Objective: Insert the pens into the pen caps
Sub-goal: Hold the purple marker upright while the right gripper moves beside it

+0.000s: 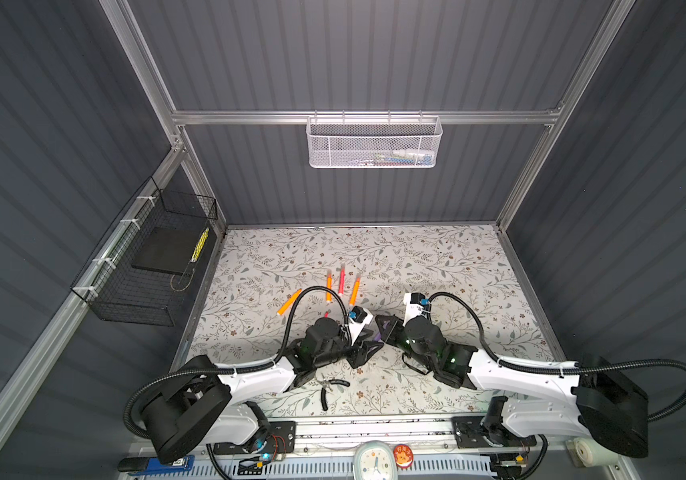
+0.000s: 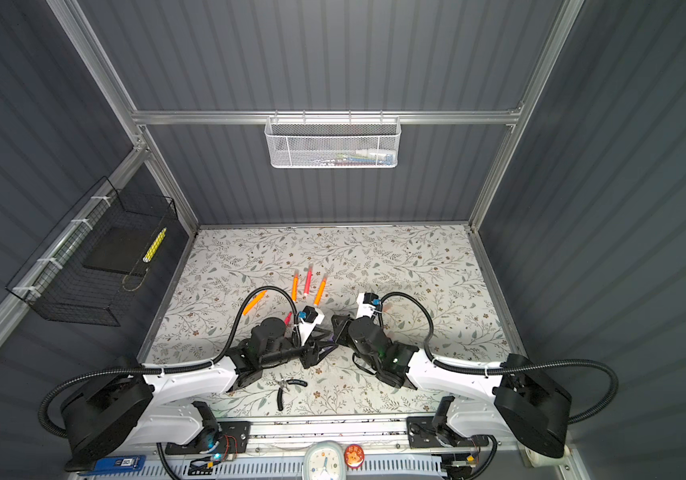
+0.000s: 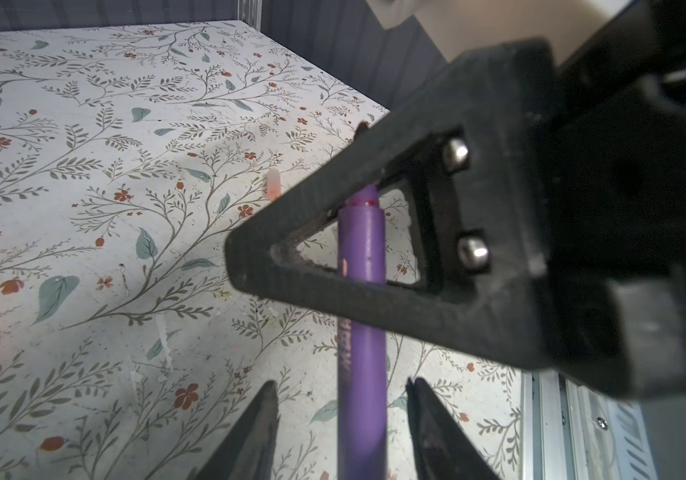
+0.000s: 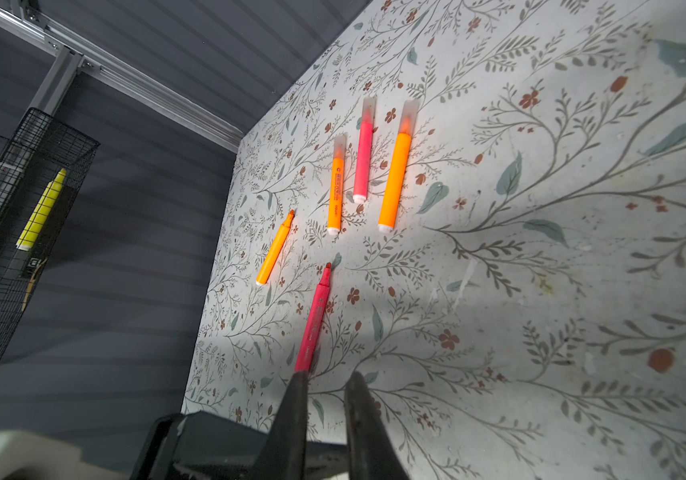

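The purple pen should be grabbed next by its body with my left gripper, away from the pen's tip, so that the tip stays free to go into a pen cap.
A purple pen hangs above the table between my two grippers. It runs between the fingers of my left gripper, which is open with a gap on each side of it. My right gripper is beside the pen's far end, with nothing between its fingers; one of its fingers crosses the pen in the left wrist view. Three pens lie side by side with translucent pen caps on: orange, pink, orange. An uncapped orange pen and an uncapped pink-red pen lie nearer. A loose cap rests on the floral table.
Black-handled pliers lie near the table's front edge, below the left arm. A black wire basket with a yellow pen hangs on the left wall. A white mesh basket hangs on the back wall.
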Available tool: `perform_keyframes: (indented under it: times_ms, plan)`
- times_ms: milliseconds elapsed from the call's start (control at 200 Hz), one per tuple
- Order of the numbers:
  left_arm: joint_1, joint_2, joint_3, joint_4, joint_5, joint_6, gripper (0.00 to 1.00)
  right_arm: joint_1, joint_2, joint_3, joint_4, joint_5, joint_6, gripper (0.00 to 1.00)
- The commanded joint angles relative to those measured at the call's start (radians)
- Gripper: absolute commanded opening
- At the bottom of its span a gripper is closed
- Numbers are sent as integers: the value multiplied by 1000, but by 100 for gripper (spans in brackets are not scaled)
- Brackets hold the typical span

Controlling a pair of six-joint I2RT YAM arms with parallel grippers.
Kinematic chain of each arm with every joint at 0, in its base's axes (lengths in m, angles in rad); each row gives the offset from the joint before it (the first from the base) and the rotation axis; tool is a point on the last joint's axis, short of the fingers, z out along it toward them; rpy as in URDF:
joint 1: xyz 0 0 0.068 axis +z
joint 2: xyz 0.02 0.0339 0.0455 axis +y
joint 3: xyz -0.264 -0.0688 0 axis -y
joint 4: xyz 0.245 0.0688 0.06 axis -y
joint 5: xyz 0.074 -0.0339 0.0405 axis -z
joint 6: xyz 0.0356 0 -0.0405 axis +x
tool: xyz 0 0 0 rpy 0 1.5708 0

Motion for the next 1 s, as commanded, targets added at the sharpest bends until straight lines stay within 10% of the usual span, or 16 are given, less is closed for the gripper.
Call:
perform_keyframes:
  times_ms: [0, 460, 705, 995]
  plan:
    - [-4, 22, 5, 52, 7, 6, 56, 6, -1, 6, 52, -21, -5, 4]
    - [-4, 46, 1, 125, -4, -21, 46, 15, 113, 4, 172, -61, 45, 1]
    - [-4, 46, 10, 111, -7, -25, 0, 20, 109, -10, 205, -75, 39, 3]
    - [16, -17, -30, 46, -246, -75, 0, 16, -4, -37, 62, 11, -15, 71]
